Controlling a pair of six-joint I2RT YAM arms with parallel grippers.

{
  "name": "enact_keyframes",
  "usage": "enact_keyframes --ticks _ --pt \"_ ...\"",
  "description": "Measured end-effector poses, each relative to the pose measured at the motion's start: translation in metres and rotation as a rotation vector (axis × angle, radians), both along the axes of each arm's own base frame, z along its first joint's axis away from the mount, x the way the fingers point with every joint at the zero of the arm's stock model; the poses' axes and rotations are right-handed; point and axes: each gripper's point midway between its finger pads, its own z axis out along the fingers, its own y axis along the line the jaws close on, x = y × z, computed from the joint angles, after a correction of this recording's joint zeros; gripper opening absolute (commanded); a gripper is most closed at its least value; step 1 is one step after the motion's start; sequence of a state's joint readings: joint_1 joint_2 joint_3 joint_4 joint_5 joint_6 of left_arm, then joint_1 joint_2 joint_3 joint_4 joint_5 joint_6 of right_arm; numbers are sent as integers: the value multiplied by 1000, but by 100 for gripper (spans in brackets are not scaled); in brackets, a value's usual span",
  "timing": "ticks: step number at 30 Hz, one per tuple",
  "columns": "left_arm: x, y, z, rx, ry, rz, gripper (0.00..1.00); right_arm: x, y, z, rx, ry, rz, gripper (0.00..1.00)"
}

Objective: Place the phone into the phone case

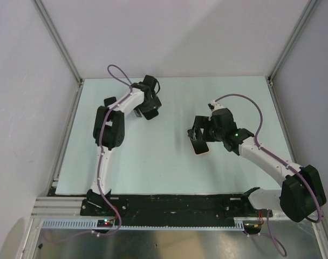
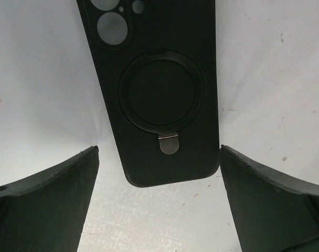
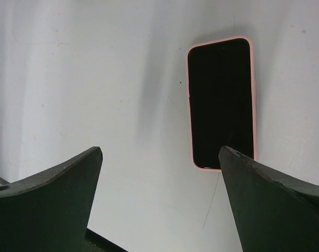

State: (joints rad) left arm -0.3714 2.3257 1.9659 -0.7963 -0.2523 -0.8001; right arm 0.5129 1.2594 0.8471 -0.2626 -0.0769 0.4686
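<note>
My left gripper closes on the phone case next, since the phone case's near end (image 1: 151, 114) (image 2: 171, 158) lies between the gripper's fingers, with both long sides free.
The phone case (image 2: 159, 89) is black with a round ring stand and camera cut-outs. It lies back side up on the table, its near end between my left gripper's fingers (image 2: 54, 199). The left gripper (image 2: 158, 148) (image 1: 148, 106) is open and touches nothing. The phone (image 3: 221, 102) (image 1: 200, 149) has a dark screen and a pink rim and lies flat, screen up. My right gripper (image 3: 160, 149) (image 1: 199, 137) hovers over its near end, open, with the phone off towards the right finger (image 3: 269, 199).
The pale table (image 1: 153, 162) is walled by white panels with metal posts at the back corners. A black rail (image 1: 175, 205) runs along the near edge by the arm bases.
</note>
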Motion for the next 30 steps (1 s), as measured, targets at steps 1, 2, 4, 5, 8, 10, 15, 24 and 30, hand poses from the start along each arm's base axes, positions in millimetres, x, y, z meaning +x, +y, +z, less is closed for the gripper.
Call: enact_keyframes --ticks 1,2,4,5,8,10,15,24,30 --pt "0 2 -2 7 10 3 100 0 1 0 2 0 4 99" --pt "0 2 -2 11 12 4 100 -1 1 1 6 1 7 99" --pt "2 3 -1 16 15 2 100 -1 3 1 11 -1 11 99" --pt "4 2 1 15 12 1 100 -1 3 2 14 -1 15 99" --pt "8 1 2 14 7 0 100 -1 4 2 16 1 19 99" --pt "9 1 0 18 10 1 99 -2 5 2 19 3 22 99" --pt "6 3 -7 37 37 -3 93 -3 7 0 27 13 36 99" --pt "0 5 -10 44 61 -3 78 -4 9 1 51 23 54 98" --pt "0 5 -10 43 61 -3 72 -5 9 -1 55 27 58 98"
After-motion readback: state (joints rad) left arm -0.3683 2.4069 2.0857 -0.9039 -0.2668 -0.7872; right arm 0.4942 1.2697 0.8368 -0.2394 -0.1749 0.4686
